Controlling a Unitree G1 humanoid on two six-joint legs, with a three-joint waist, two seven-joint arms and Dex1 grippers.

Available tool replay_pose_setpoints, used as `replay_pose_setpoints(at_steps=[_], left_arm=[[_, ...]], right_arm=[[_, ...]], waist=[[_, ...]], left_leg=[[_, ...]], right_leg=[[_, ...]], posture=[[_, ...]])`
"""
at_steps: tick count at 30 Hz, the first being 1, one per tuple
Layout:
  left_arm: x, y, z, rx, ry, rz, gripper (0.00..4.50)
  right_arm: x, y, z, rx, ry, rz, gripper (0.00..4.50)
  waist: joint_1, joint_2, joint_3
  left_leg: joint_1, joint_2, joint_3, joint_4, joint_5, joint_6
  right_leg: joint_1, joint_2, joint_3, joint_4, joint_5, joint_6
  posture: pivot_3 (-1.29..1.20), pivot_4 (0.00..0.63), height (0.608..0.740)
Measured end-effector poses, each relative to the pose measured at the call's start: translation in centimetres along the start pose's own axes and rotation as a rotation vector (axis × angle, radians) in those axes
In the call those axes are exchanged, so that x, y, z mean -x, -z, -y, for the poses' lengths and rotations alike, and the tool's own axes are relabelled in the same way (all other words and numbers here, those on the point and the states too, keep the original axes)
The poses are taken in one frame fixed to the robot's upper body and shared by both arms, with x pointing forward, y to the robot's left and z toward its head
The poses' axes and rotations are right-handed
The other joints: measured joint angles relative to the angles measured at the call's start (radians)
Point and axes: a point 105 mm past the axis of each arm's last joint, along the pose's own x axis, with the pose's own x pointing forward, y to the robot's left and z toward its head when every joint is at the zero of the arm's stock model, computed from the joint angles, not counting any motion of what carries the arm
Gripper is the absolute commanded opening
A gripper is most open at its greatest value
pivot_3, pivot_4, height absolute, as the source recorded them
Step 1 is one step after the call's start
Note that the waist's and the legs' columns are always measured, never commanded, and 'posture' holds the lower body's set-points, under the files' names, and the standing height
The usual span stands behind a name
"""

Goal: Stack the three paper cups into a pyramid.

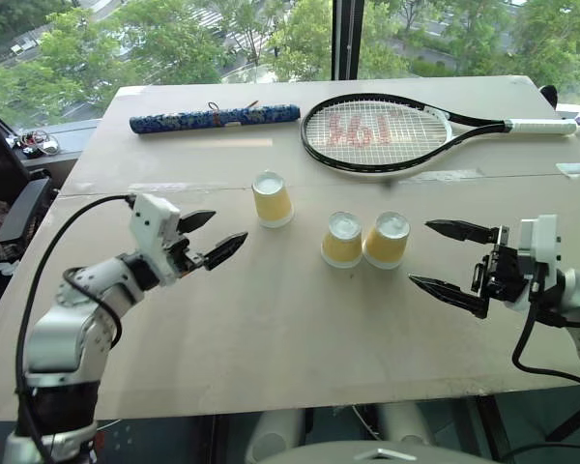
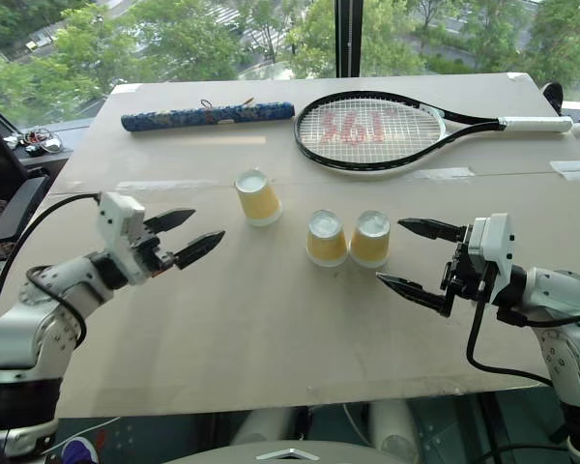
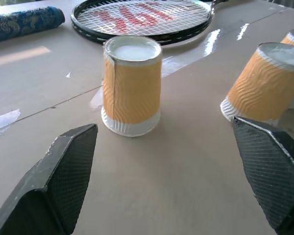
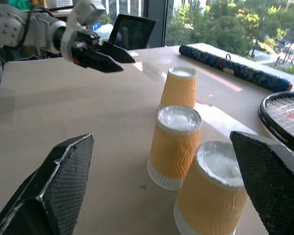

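Note:
The lone cup needs to go on top of the paired cups to finish the pyramid, so my left gripper should next grab it by its tan sleeve.
Three yellow-tan paper cups stand upside down on the table. One cup is alone, left of centre. The other two cups stand side by side, touching, in the middle. My left gripper is open and empty, a short way left of the lone cup, pointing at it. My right gripper is open and empty, just right of the pair. No cup rests on another.
A tennis racket and a blue patterned roll lie across the far part of the table. Windows stand behind the far edge. Bare tabletop stretches between the cups and the near edge.

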Motion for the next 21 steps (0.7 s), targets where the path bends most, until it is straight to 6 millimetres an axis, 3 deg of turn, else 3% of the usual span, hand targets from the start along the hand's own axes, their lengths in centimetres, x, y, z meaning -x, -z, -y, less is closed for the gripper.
replay_pose_setpoints(at_steps=[5,8,13,16,19,21], left_arm=[[-4.1,0.2,-1.6,0.008,-0.005,-0.019,4.50],[-6.4,0.0,-1.2,0.007,0.054,-0.014,4.50],[-8.5,0.1,-0.6,-0.018,0.118,-0.021,4.50],[-9.3,0.6,-0.8,-0.008,0.113,-0.025,3.89],[-9.8,0.7,-0.6,-0.022,0.142,-0.013,2.52],[-9.8,0.7,-0.6,-0.035,0.151,-0.006,2.30]], right_arm=[[-0.7,-1.6,-0.9,0.019,0.022,0.051,4.39],[-0.1,-1.8,-1.1,0.008,0.075,0.042,4.39],[0.3,-2.4,-1.4,0.013,0.111,0.043,4.39],[0.7,-2.8,-1.4,0.014,0.144,0.048,4.50],[0.9,-2.9,-1.7,0.006,0.163,0.046,4.50],[0.9,-2.9,-1.8,0.003,0.177,0.043,4.50]], waist=[[-0.002,-0.002,0.000],[-0.003,-0.002,0.000],[-0.007,-0.003,0.000],[-0.007,-0.003,0.000],[-0.004,-0.003,0.000],[-0.005,-0.003,-0.001]], left_leg=[[-0.002,-0.001,0.000,0.006,0.000,0.000],[-0.002,-0.002,-0.001,0.007,0.000,0.000],[-0.001,-0.002,-0.001,0.007,0.000,0.000],[-0.001,-0.003,-0.001,0.008,0.000,0.000],[-0.001,-0.003,-0.002,0.008,0.000,0.000],[-0.001,-0.003,-0.002,0.009,0.000,0.000]], right_leg=[[0.000,0.000,-0.002,0.003,0.000,0.000],[-0.001,0.000,-0.002,0.004,0.000,0.000],[-0.001,0.000,-0.001,0.006,0.000,0.000],[-0.001,0.000,-0.001,0.007,0.000,0.000],[-0.001,0.000,-0.001,0.007,0.000,0.000],[-0.001,0.000,-0.001,0.007,0.000,0.000]], posture=[[0.00,0.150,0.740],[0.00,0.150,0.740],[0.00,0.150,0.740],[0.00,0.150,0.740],[0.00,0.150,0.740],[0.00,0.150,0.740]])
